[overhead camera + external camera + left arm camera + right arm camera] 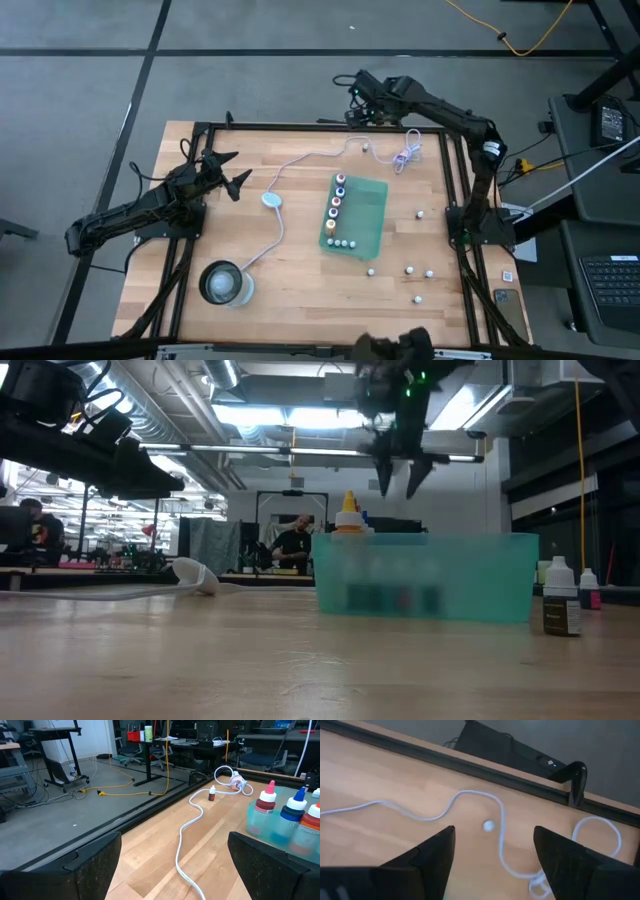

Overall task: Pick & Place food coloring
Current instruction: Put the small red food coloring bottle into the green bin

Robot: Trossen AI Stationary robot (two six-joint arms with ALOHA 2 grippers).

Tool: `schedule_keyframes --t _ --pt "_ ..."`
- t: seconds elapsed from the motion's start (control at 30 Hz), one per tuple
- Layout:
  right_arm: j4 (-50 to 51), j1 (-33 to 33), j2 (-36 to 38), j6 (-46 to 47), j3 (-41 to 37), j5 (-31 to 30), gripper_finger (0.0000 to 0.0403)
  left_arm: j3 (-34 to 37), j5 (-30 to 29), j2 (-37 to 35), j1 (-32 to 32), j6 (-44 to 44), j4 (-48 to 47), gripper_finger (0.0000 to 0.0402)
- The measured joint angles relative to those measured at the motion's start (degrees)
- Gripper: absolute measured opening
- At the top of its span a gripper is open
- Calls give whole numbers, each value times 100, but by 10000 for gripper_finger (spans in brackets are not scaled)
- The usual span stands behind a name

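Note:
The bottle beside the white cable should be grabbed next by its white cap (365, 147) with my right gripper, so that I can place the food coloring in the green tray (362, 215).
The food coloring is a set of tiny bottles. Several stand in a green tray (362, 215), several lie loose at the right (409, 269), and one white-capped bottle (488, 825) stands by the white cable near the far edge (366, 148). My right gripper (494, 830) hangs open high over that far bottle, pointing steeply down with nothing between its fingers; the low view shows the right gripper (399, 488) well above the tray. My left gripper (238, 170) waits open at the table's left, facing the tray.
A white cable (300, 160) runs from a coil at the far edge (406, 155) past a pale-blue puck (271, 200) to a round glass container (225, 283) at the near left. A dark frame rail (470, 767) borders the far edge.

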State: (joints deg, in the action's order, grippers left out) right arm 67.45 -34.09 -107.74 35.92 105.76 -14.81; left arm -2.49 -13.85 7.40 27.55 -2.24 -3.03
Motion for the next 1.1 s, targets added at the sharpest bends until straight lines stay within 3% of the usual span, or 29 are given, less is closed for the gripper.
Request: schedule_keyframes --t 0.5,1.1 --pt "-2202 -329 -24 -515 -2104 370 270 0 0 -1 -2 0 0 361" --pt "-2460 -328 -802 -771 -2237 620 270 1 0 0 -2 0 0 361"
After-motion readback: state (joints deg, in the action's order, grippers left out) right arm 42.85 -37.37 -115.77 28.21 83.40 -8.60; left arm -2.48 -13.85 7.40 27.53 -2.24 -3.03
